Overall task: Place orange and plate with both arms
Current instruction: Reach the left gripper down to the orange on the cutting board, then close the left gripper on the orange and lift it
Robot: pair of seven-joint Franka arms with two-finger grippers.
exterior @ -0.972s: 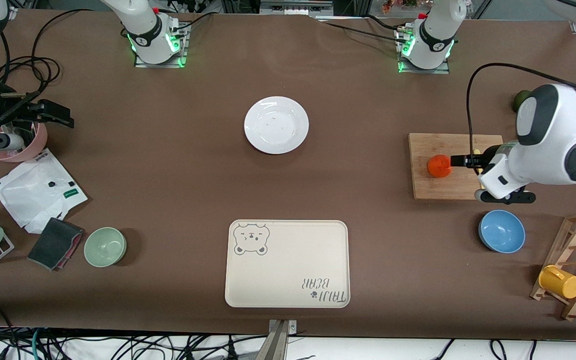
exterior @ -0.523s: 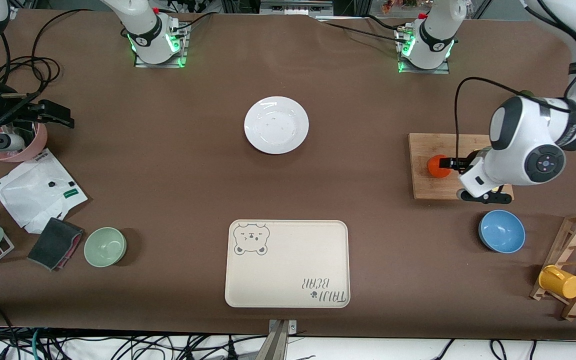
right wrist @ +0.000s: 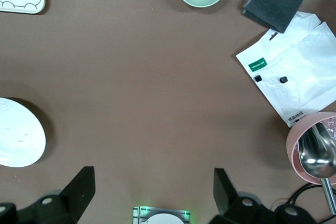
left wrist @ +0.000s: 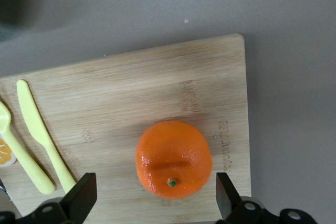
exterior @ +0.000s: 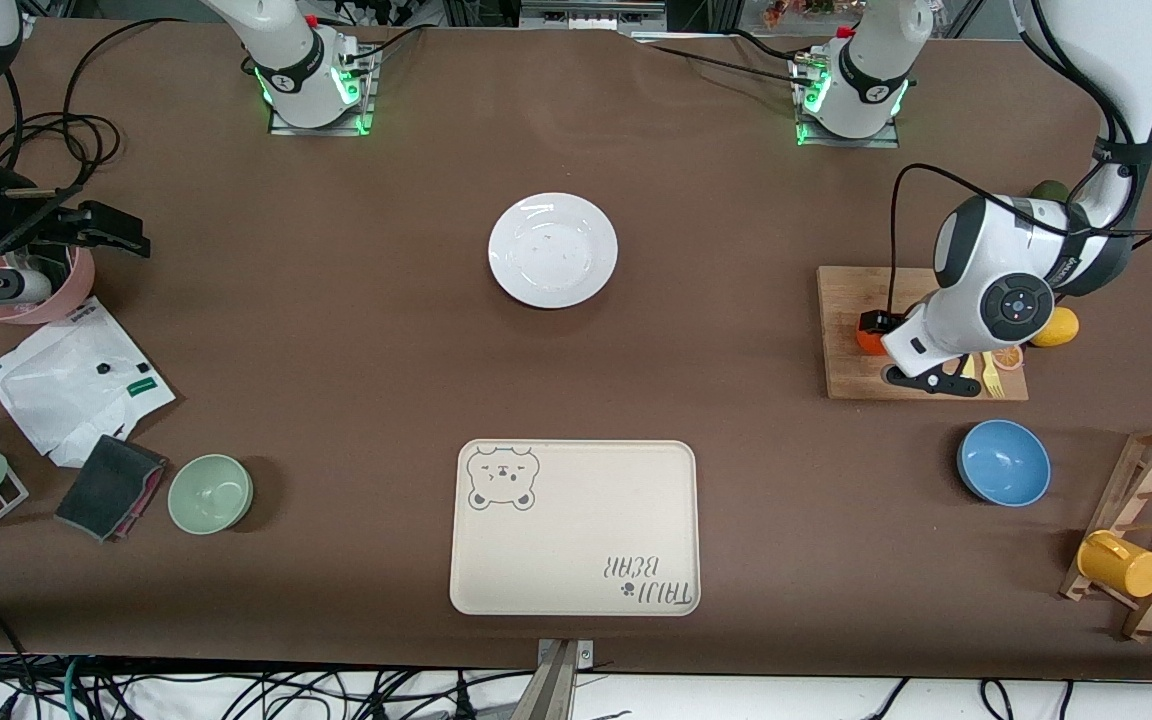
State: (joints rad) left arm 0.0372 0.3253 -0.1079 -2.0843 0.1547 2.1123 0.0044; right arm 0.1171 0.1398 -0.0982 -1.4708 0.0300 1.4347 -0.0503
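The left gripper isn't ready to close on the orange [exterior: 866,341] yet and needs to go lower first, because its fingers are above the orange over the cutting board and would miss the orange.
The orange [exterior: 866,341] sits on the wooden cutting board [exterior: 861,290] at the left arm's end of the table. My left gripper [exterior: 896,350] points down over it. In the left wrist view the orange [left wrist: 174,159] lies between the open fingers [left wrist: 81,199], without touching either. The white plate [exterior: 553,250] lies empty mid-table, nearer the robot bases, and shows in the right wrist view [right wrist: 18,132]. My right gripper [exterior: 101,228] waits open and empty over the pink bowl [exterior: 36,295] at the right arm's end, its fingers [right wrist: 79,188] spread wide.
On the board [left wrist: 157,87] are a yellow knife [left wrist: 39,135], a fork and an orange slice [exterior: 1008,357]; a lemon [exterior: 1054,327] lies beside it. Also here are a blue bowl [exterior: 1003,462], bear tray [exterior: 574,525], green bowl [exterior: 210,493], white bag [exterior: 76,375] and cup rack [exterior: 1151,530].
My left arm has moved left over the board, and its gripper has come down toward the orange. The right arm has not moved.
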